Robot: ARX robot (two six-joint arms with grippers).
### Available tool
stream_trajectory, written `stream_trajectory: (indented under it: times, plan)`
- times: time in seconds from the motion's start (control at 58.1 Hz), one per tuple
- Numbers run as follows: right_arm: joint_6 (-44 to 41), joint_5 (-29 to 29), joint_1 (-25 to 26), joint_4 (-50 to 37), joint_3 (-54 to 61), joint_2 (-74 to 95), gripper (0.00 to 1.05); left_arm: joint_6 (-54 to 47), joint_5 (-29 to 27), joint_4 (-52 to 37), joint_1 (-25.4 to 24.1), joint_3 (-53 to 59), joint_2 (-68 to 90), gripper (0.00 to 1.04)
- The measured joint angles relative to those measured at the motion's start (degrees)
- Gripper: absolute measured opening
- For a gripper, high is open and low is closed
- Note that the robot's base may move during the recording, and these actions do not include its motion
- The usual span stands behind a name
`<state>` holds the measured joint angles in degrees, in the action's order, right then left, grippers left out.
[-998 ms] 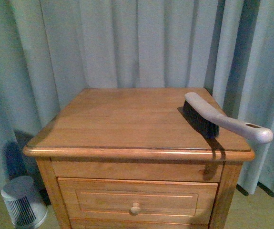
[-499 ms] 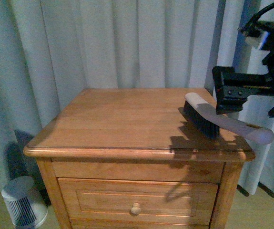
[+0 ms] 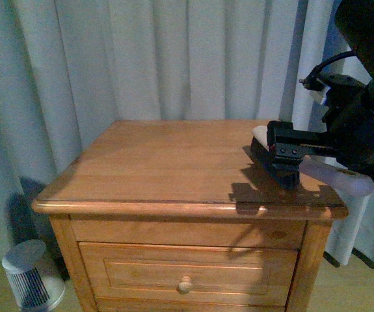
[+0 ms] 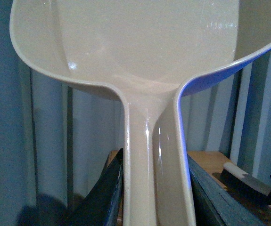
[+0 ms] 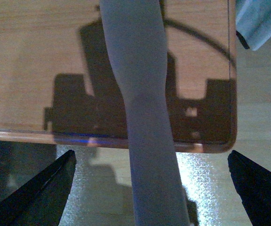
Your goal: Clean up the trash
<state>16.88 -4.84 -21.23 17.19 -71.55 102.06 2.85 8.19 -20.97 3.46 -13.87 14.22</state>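
Note:
My right gripper will next take hold of the brush by its handle (image 3: 340,179), so that the brush's dark bristles stay free and I can sweep up trash.
No trash shows in any view. A grey hand brush (image 3: 346,180) with dark bristles lies on the right part of the wooden nightstand (image 3: 167,162), its handle sticking out past the front right corner. My right gripper (image 3: 284,151) hovers over the brush, open. In the right wrist view the handle (image 5: 142,94) runs between the wide-spread fingers (image 5: 45,193) without touching them. My left gripper (image 4: 154,155) is shut on the handle of a cream dustpan (image 4: 135,42), held up in front of the curtain. The brush (image 4: 246,181) also shows there.
Pale curtains (image 3: 193,58) hang right behind the nightstand and on both sides. A small white slatted bin (image 3: 30,276) stands on the floor at the lower left. A drawer with a round knob (image 3: 185,283) faces me.
My right arm has come into view from the right and dropped from above the brush down close over it. The brush has not moved.

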Motion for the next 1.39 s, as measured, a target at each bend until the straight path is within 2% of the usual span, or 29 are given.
stream_trajectory:
  times: [0.241, 0.293, 0.482, 0.568, 0.774, 0.878, 1.067, 1.394]
  plan:
    - [0.6, 0.2, 0.5, -0.1, -0.1, 1.5, 0.66, 0.0, 0.0, 0.0, 0.0, 0.0, 0.0, 0.29]
    - [0.7, 0.4, 0.7, -0.2, -0.1, 1.5, 0.56, 0.0, 0.0, 0.0, 0.0, 0.0, 0.0, 0.29]
    - [0.7, 1.7, 1.3, -0.3, 0.0, 1.2, 0.28, 0.0, 0.0, 0.0, 0.0, 0.0, 0.0, 0.29]
    - [0.9, 1.4, 1.3, -0.6, 0.5, 0.2, 0.20, 0.0, 0.0, 0.0, 0.0, 0.0, 0.0, 0.29]
    - [-0.3, 0.3, 2.1, -5.2, 4.0, -5.7, 0.20, 0.0, 0.0, 0.0, 0.0, 0.0, 0.0, 0.29]
    - [-1.9, -1.3, 3.3, -11.5, 8.0, -11.4, 0.20, 0.0, 0.0, 0.0, 0.0, 0.0, 0.0, 0.29]
    - [-9.2, -5.2, 7.6, -29.5, 22.8, -32.0, 0.20, 0.0, 0.0, 0.0, 0.0, 0.0, 0.0, 0.29]
    - [-14.0, -6.1, 12.2, -38.5, 41.0, -57.9, 0.20, 0.0, 0.0, 0.0, 0.0, 0.0, 0.0, 0.29]
